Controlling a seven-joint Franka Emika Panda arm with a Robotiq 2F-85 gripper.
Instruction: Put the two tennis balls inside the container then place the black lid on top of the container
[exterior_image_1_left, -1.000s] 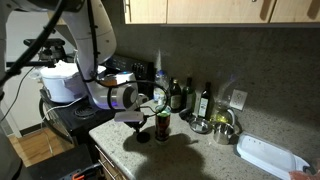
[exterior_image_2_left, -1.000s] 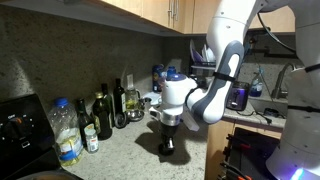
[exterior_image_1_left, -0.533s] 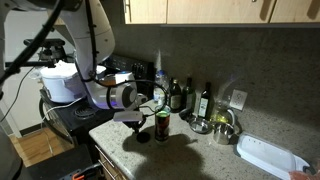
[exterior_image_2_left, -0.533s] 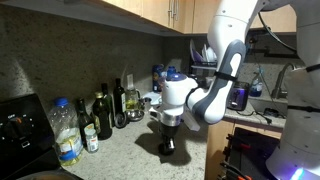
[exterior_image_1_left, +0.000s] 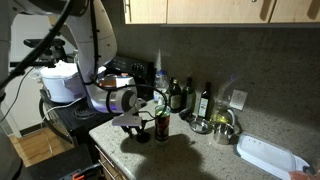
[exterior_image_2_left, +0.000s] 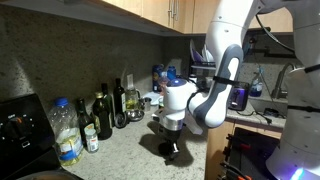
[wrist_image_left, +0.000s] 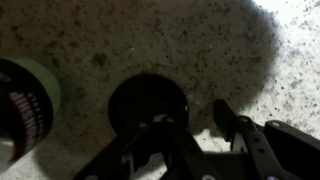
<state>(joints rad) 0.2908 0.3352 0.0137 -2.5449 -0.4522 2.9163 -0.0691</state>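
The gripper grabs the lid's edge on the side away from the container next, to place the black lid on top and keep it flat.
The black lid (wrist_image_left: 145, 103) lies flat on the speckled counter, in the arm's shadow. My gripper (wrist_image_left: 192, 115) hovers just over it with its jaws apart; one finger (wrist_image_left: 165, 130) overlaps the lid's right edge, the other finger (wrist_image_left: 228, 118) stands over bare counter beside it. Nothing is held. The container (wrist_image_left: 25, 115) stands upright at the left, a yellow-green tennis ball (wrist_image_left: 32, 75) showing at its mouth; a second ball cannot be made out. In an exterior view the container (exterior_image_1_left: 162, 125) stands right beside the gripper (exterior_image_1_left: 137, 124). In an exterior view the lid shows below the gripper (exterior_image_2_left: 170, 142).
Dark glass bottles (exterior_image_1_left: 182, 96) line the back wall, with a metal pot (exterior_image_1_left: 222, 126) and a white tray (exterior_image_1_left: 268, 156) further along. A stove stands by the robot's base. A clear bottle (exterior_image_2_left: 66, 132) stands near the stove. The counter's front edge (exterior_image_1_left: 112, 150) is close.
The jaws have spread apart from shut. The gripper has shifted slightly above the lid, which stays on the counter.
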